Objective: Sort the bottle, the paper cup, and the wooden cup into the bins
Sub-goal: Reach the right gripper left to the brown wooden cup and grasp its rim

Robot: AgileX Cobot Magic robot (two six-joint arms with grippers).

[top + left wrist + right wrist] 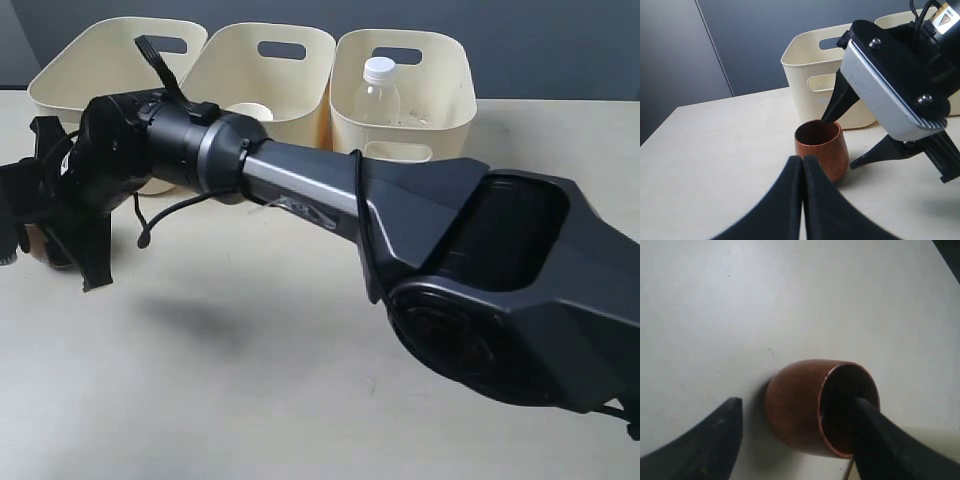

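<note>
The robot should sort the wooden cup (pixel 795 405) into the wooden cup's bin, so its right gripper needs to grab the cup next by its side at the rim (pixel 822 404).
The wooden cup (pixel 822 150) stands upright on the table in front of the left bin (pixel 810 60). My right gripper (pixel 796 401) is open and straddles the cup wall. One of its fingers (pixel 875 435) is still above the cup's rim (pixel 795 405) and the other is outside the cup. My left gripper (pixel 803 161) is shut and empty, a short way from the cup. In the exterior view the right arm reaches across to the far left and mostly hides the cup (pixel 38 248). The bottle (pixel 378 92) stands in the right bin (pixel 445 130). The paper cup (pixel 250 111) sits in the middle bin (pixel 300 90).
Three cream bins line the table's back edge, the left one (pixel 75 65) partly behind the right arm (pixel 300 185). The arm's big base (pixel 500 290) fills the right foreground. A dark wall rises behind the bins.
</note>
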